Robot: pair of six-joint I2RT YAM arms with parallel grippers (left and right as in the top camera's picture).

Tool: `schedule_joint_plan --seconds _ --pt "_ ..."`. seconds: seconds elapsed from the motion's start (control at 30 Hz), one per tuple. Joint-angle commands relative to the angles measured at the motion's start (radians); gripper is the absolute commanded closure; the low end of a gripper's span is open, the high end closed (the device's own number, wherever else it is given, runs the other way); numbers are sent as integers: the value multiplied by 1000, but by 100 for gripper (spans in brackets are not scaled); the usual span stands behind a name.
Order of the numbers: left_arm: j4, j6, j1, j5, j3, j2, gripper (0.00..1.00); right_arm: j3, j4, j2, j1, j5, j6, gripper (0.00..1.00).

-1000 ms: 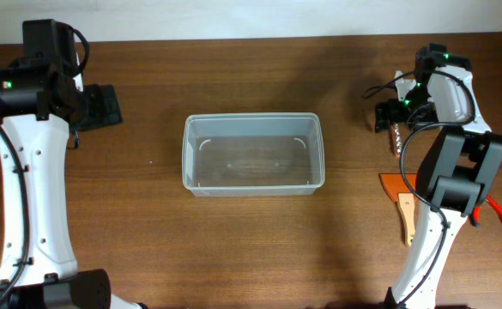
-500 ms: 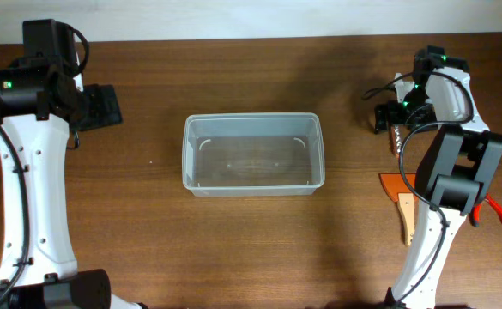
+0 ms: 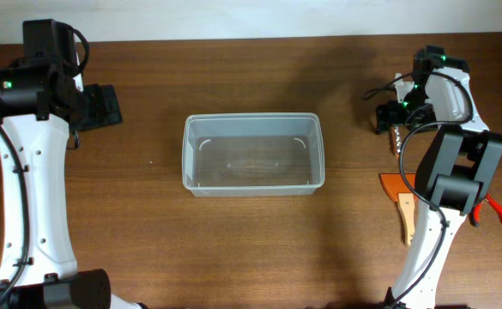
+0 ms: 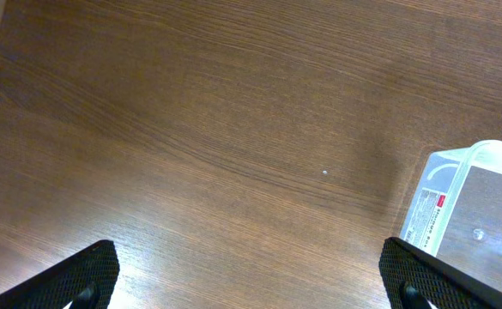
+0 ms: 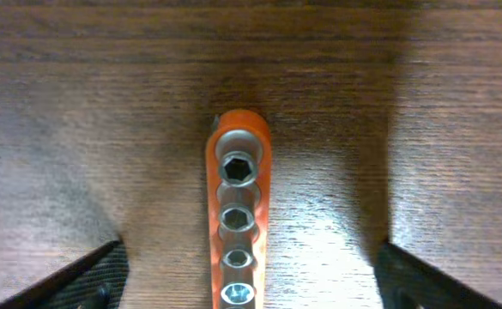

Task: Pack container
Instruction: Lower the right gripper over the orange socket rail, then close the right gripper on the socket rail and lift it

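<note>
Both fingers meet their shadows on the wood on either side of the sockets, so my right gripper will close on the socket bar.
The clear plastic container (image 3: 252, 118) stands empty at the middle of the table; its corner with a label shows in the left wrist view (image 4: 478, 184). My left gripper (image 3: 105, 107) is open and empty over bare wood at the far left, its fingers wide apart (image 4: 251, 283). My right gripper (image 3: 386, 118) is open at the far right, its fingers (image 5: 251, 279) straddling an orange socket rail (image 5: 238, 215) with several metal sockets, without touching it. The rail lies flat on the table (image 3: 396, 137).
An orange tool with a wooden handle (image 3: 405, 215) and red-handled pliers (image 3: 492, 210) lie on the table at the right, partly hidden by the right arm. The table's far edge runs along the top of the overhead view.
</note>
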Motion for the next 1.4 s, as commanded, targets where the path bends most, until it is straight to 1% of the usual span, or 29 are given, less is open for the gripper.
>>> schedule_joint_plan --seconds 0.0,0.13,0.2,0.3,0.47,0.6,0.7,0.97,1.1,1.2,1.37 --pt "2 6 3 -11 14 -13 1 -15 -4 37 0 0 15 25" --pt "2 6 3 -11 14 -13 1 -15 -4 37 0 -1 15 25" --pt "3 6 3 -11 14 -13 1 -15 -4 37 0 0 15 27" --pt "3 6 3 -11 14 -13 1 -14 -3 37 0 0 15 38" --pt "2 6 2 -11 14 -13 1 -8 0 37 0 0 15 50" --pt "3 6 3 -11 14 -13 1 14 -2 36 0 0 15 64" --pt "2 6 2 -11 14 -13 1 37 -8 36 0 0 15 71" --pt "3 6 2 -11 14 -13 1 86 -28 36 0 0 15 83" --pt "2 6 2 -11 14 -13 1 98 -37 35 0 -1 15 92" --pt "3 6 2 -11 14 -13 1 100 -38 35 0 -1 15 96" --pt "3 6 2 -11 14 -13 1 105 -47 35 0 -1 16 96"
